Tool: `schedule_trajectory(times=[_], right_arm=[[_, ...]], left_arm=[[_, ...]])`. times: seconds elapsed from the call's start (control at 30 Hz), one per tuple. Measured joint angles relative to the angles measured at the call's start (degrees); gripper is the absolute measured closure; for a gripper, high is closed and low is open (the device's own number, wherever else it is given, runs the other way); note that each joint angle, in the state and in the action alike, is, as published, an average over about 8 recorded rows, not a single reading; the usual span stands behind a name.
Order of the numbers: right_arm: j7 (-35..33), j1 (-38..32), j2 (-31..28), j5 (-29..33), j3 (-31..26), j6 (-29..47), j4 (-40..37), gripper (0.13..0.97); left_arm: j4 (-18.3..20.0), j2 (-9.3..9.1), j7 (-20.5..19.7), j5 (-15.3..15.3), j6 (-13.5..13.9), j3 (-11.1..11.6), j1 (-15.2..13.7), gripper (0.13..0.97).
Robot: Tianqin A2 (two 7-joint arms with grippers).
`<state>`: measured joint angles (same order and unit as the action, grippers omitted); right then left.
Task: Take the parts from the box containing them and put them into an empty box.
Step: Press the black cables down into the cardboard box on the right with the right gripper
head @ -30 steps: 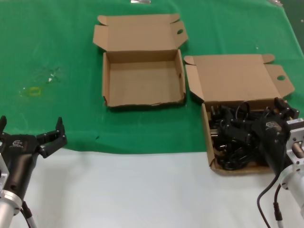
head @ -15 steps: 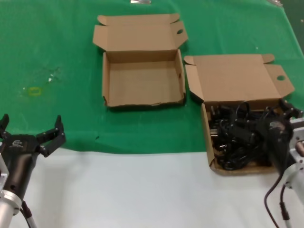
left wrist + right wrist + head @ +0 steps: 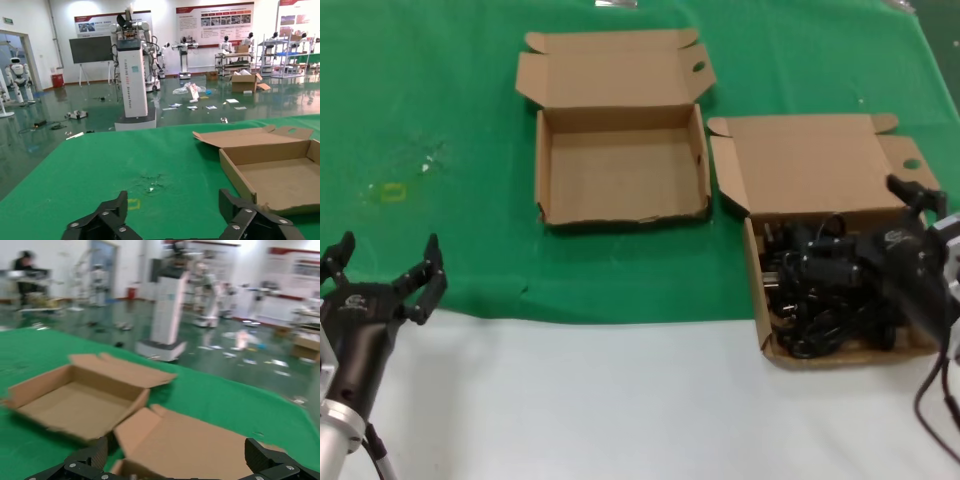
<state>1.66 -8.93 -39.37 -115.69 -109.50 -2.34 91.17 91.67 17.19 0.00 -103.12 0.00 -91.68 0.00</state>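
The robot's right gripper needs to move the looped black power cord into the empty box (image 3: 620, 175) (image 3: 80, 406), so next it should grab the cord by its bundled loops.
The parts (image 3: 817, 300), a tangle of black power cords, fill the box containing them (image 3: 761, 310) at the right, its lid (image 3: 200, 445) folded back. My right gripper (image 3: 865, 225) hangs over that box near the lid hinge, open, with its fingers (image 3: 100, 452) spread wide and nothing between them. The empty box (image 3: 620, 175) stands open at the middle back and shows in both wrist views (image 3: 75, 405) (image 3: 280, 175). At the front left, my left gripper (image 3: 382, 262) waits open over the cloth's edge, far from both boxes.
A green cloth (image 3: 440, 100) covers the back of the table and bare white table (image 3: 620, 400) lies in front. A small yellow mark (image 3: 392, 192) sits on the cloth at the left. The two boxes stand close together.
My right gripper has lifted and swung back toward the lid, off the cords. The left gripper stayed in place and its fingers closed partway.
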Motion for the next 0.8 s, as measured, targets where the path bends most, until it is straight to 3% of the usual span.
schedule_trajectory(times=[0.07,0.4,0.63,0.8], right_arm=[[1.4,-1.8,-3.4,-0.1,-2.4,2.0,0.1,0.129],[6.2,-11.3,-13.7,7.5,-8.7,18.1,-2.8,0.129],[1.7,-18.2,-15.4,12.5,-8.7,32.3,-7.4,0.129],[-3.8,-23.8,-15.0,15.0,-8.8,42.2,-11.9,0.129]], left_arm=[[0.0,0.0,0.0,0.0,0.0,0.0,0.0,0.363],[0.0,0.0,0.0,0.0,0.0,0.0,0.0,0.604],[0.0,0.0,0.0,0.0,0.0,0.0,0.0,0.776],[0.0,0.0,0.0,0.0,0.0,0.0,0.0,0.838]])
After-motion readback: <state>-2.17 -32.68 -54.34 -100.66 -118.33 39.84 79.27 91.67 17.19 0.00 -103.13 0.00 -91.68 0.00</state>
